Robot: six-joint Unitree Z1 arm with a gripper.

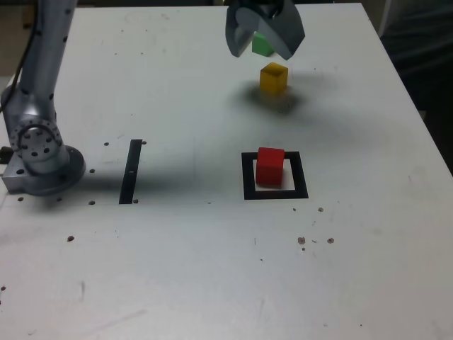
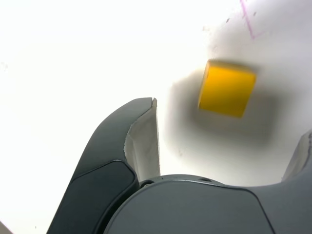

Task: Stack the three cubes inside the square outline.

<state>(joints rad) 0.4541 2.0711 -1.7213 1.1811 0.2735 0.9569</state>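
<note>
Next, the gripper grabs the yellow cube by two opposite sides to build the stack on the red cube.
A red cube stands inside the black square outline at the exterior view's middle right. Farther back, a yellow cube rests on the table, and a green cube shows just behind it, partly hidden by the gripper. My gripper hangs open above the table at the far side, over the yellow cube and in front of the green one. In the wrist view the yellow cube lies on the white surface ahead of the spread fingers, with nothing between them.
The arm's grey base sits at the exterior view's left edge. A narrow black strip lies between the base and the outline. The white table has small dark specks, and its far and right edges border dark floor.
</note>
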